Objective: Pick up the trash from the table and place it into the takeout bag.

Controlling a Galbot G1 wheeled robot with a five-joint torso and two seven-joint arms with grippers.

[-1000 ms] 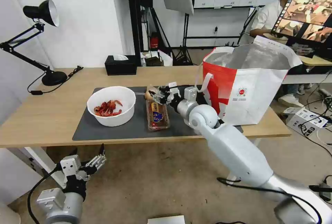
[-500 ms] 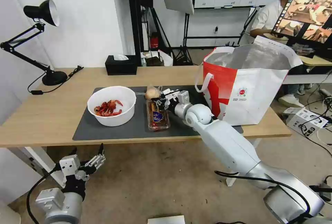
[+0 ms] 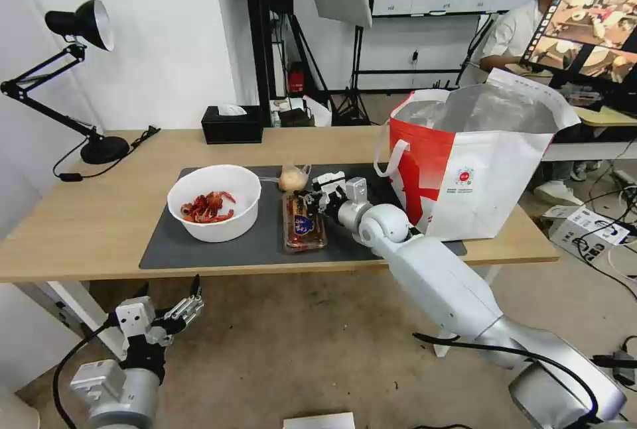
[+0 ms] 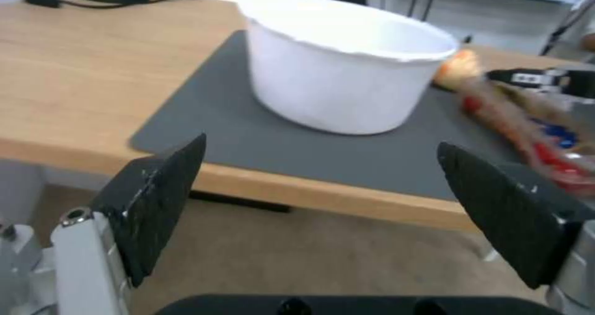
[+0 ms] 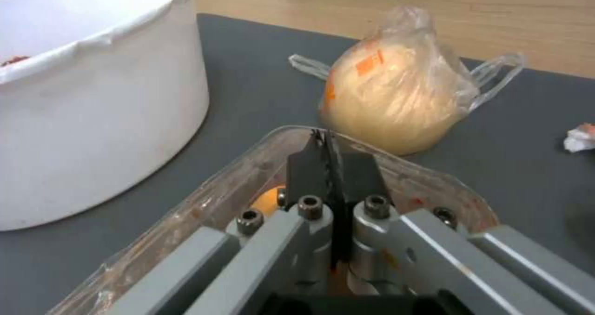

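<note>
Next, my left gripper grabs the clear hinged tray by its free long edge [image 3: 285, 231], since my right gripper already covers the tray's far rim.
My right gripper [image 3: 310, 201] is low over the dark mat [image 3: 199, 253], shut on the far rim of the clear tray [image 3: 303, 223]; in the right wrist view its fingers [image 5: 307, 166] press together on that thin rim [image 5: 409, 175]. The small clear bag with a yellowish lump [image 5: 397, 106] lies just past the tray. Left of both stands the white bowl of red shells [image 3: 213, 202]. A crumpled tissue [image 5: 579, 137] lies on the mat farther off. The takeout bag [image 3: 478, 170] stands open at the table's right end. My left gripper [image 3: 178, 307] hangs open in front of the table's front edge.
A black desk lamp [image 3: 79, 84] stands at the table's [image 3: 99, 217] back left, with a black tissue box [image 3: 232, 125] at the back edge. The left wrist view faces the bowl [image 4: 347, 68] across the front edge. A cable lies on the floor near my right arm.
My right gripper has come down from beside the small bag to the tray's far rim. The left arm has not moved.
</note>
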